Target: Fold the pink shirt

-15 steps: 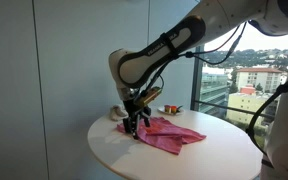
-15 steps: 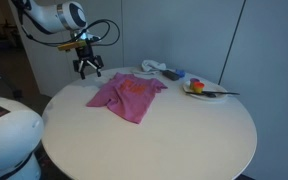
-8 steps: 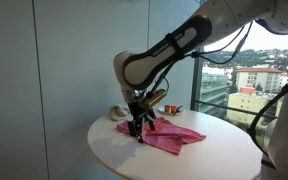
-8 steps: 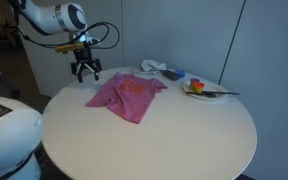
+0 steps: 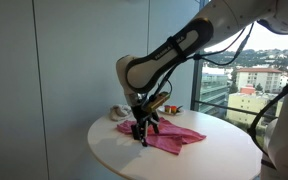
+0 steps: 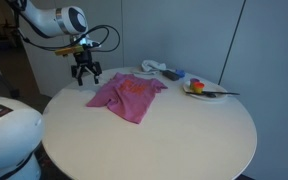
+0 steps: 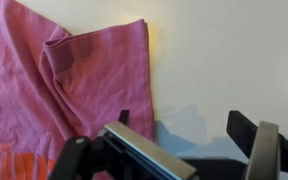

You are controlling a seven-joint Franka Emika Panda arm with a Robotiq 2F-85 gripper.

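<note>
My gripper pinches the pink shirt (image 6: 127, 95) by its edge beside the empty table next, to fold that side over the rest.
The pink shirt (image 6: 127, 95) lies spread and rumpled on the round white table (image 6: 174, 130); it also shows in an exterior view (image 5: 172, 136) and in the wrist view (image 7: 54, 90), where one sleeve is folded over. My gripper (image 6: 87, 78) hangs just above the table at the shirt's edge, seen too in an exterior view (image 5: 142, 135). In the wrist view the gripper (image 7: 184, 122) is open and empty, one finger over the shirt's edge, the other over bare table.
A plate with small colourful objects and cutlery (image 6: 202, 89) and a crumpled white cloth with small items (image 6: 159, 69) sit at the table's far side. A window with buildings outside (image 5: 249, 80) is behind the table. A white robot base (image 6: 9, 135) stands beside the table.
The gripper has moved slightly lower and along the shirt's edge toward the table. The shirt has not moved.
</note>
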